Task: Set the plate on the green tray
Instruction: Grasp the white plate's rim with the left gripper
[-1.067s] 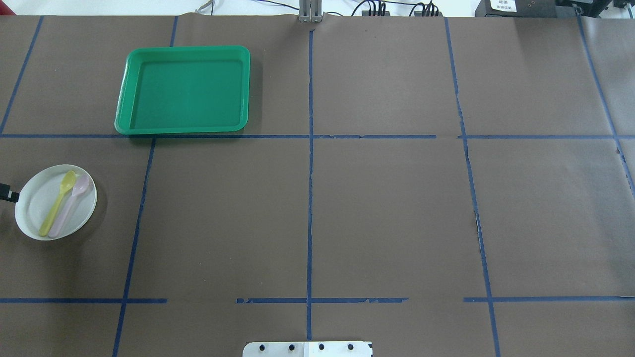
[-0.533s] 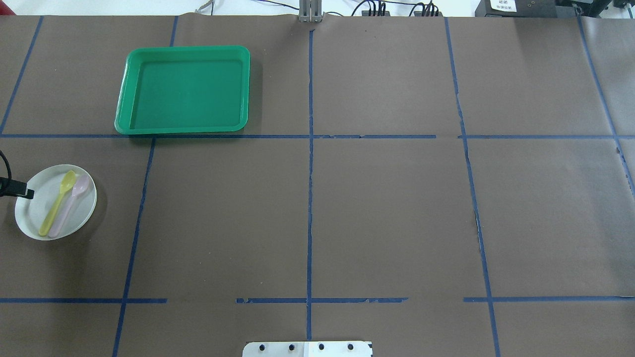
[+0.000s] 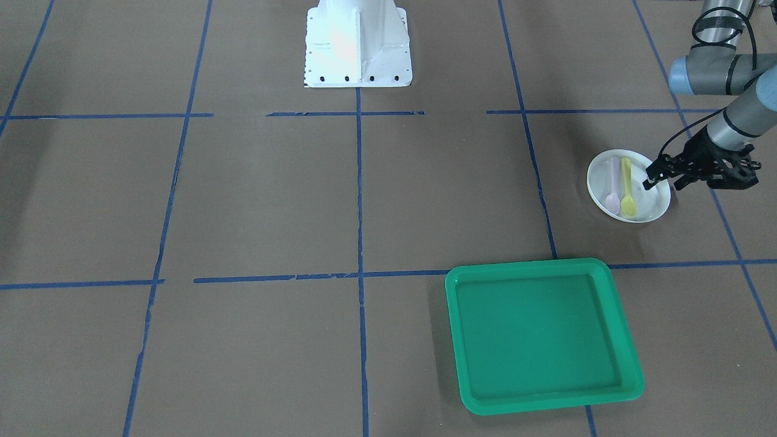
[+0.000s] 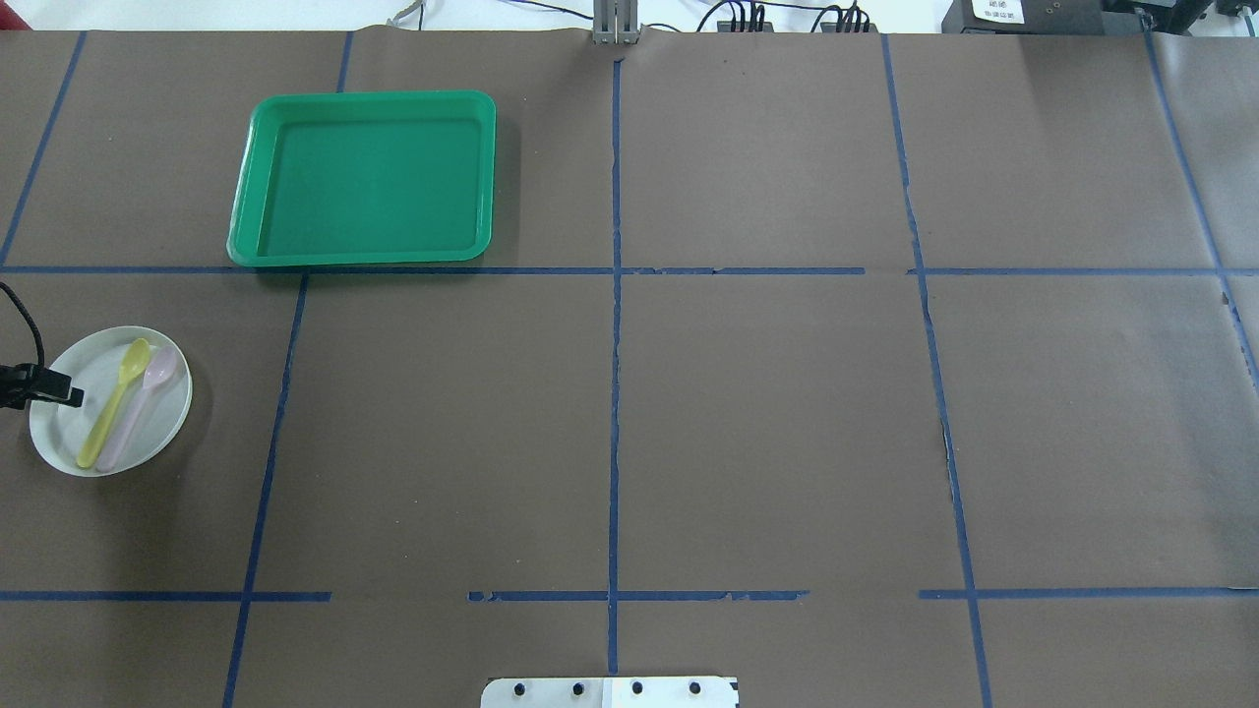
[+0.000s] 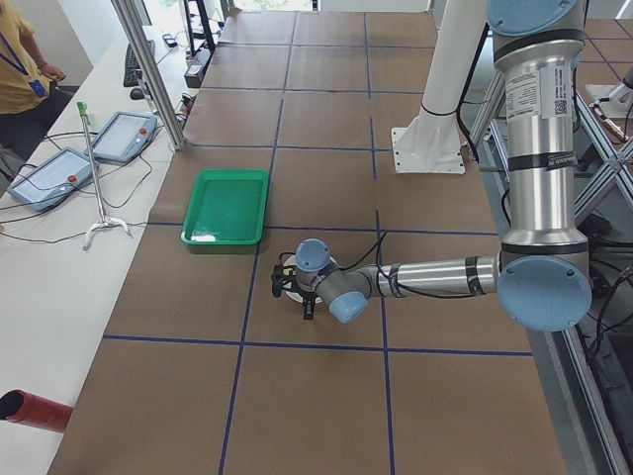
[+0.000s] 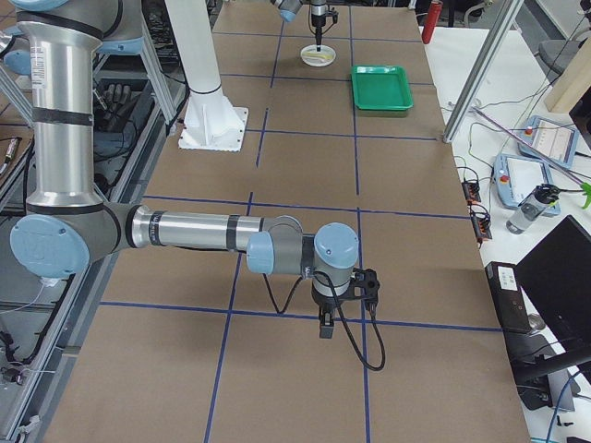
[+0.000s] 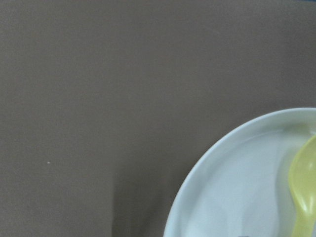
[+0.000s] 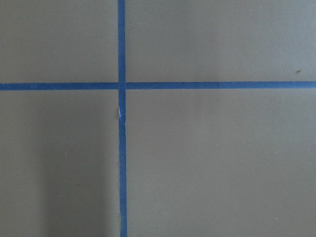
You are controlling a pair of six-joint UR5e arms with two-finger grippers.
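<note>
The plate with its spoons should go on the green tray (image 3: 542,335), so my left gripper should next grab the plate by its outer rim (image 3: 659,205).
The small white plate (image 4: 69,428) lies at the table's left side, bearing a yellow spoon (image 4: 118,393) and a pink spoon (image 4: 148,388). It also shows in the front view (image 3: 649,206) and the left wrist view (image 7: 232,197). My left gripper (image 3: 663,182) hangs low over the plate's outer rim, jaws apart and astride it, holding nothing; it also shows in the overhead view (image 4: 69,397). The green tray (image 4: 364,96) sits empty farther back, apart from the plate. My right gripper (image 6: 325,328) shows only in the right side view, over bare table, open and holding nothing.
Brown paper with blue tape lines covers the table. The robot's white base (image 3: 358,48) stands at the near middle edge. Tablets, cables and a stand lie on the white bench (image 5: 59,168) beyond the tray.
My left gripper has moved in from the table's left edge, farther over the plate's rim. Plate, spoons and tray have not moved.
</note>
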